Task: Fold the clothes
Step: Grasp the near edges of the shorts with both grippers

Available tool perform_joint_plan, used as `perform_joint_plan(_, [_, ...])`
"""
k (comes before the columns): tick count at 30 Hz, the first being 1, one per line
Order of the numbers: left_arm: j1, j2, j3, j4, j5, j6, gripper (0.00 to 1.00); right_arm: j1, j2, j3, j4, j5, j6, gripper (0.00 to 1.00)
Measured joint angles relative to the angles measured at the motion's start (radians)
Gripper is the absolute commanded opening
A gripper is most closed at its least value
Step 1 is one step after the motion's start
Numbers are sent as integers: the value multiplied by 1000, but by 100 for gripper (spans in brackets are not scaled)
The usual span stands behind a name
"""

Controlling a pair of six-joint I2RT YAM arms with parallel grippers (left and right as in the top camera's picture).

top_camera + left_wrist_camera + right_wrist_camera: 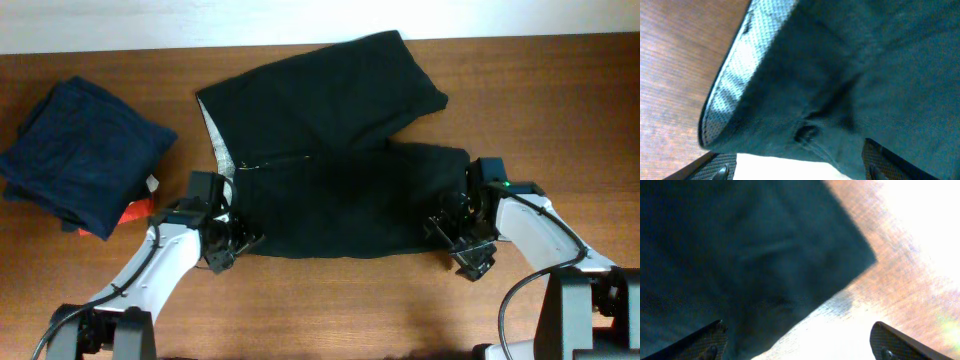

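Observation:
The right gripper grabs the black shorts (pixel 330 150) at the near leg's hem corner next, to fold that leg over the other.
The black shorts (pixel 330 150) lie spread on the wooden table, one leg pointing to the back right, the other to the right, with the pale grey waistband lining (pixel 218 145) at the left. My left gripper (pixel 232 245) is open at the near-left waist corner; in the left wrist view the waistband edge (pixel 727 90) lies just ahead of the open fingers (pixel 800 167). My right gripper (pixel 462 240) is open at the near-right leg hem; in the right wrist view the hem corner (pixel 790 280) lies between the spread fingers (pixel 797 347).
A navy-blue folded garment (pixel 80 150) lies at the far left, with a small red cloth (pixel 135 213) and a white tag by its near corner, close to my left arm. The table's back edge runs just behind the shorts.

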Motion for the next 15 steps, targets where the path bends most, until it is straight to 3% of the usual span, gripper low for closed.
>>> perform_joint_plan(6, [-58,0,-27,8,-145,-237,80,0,0,-54,75,-1,169,93])
perform_joint_plan(15, [-59,0,-27,68,-225,-346,78,-6,-3,-56,175,62,248,89])
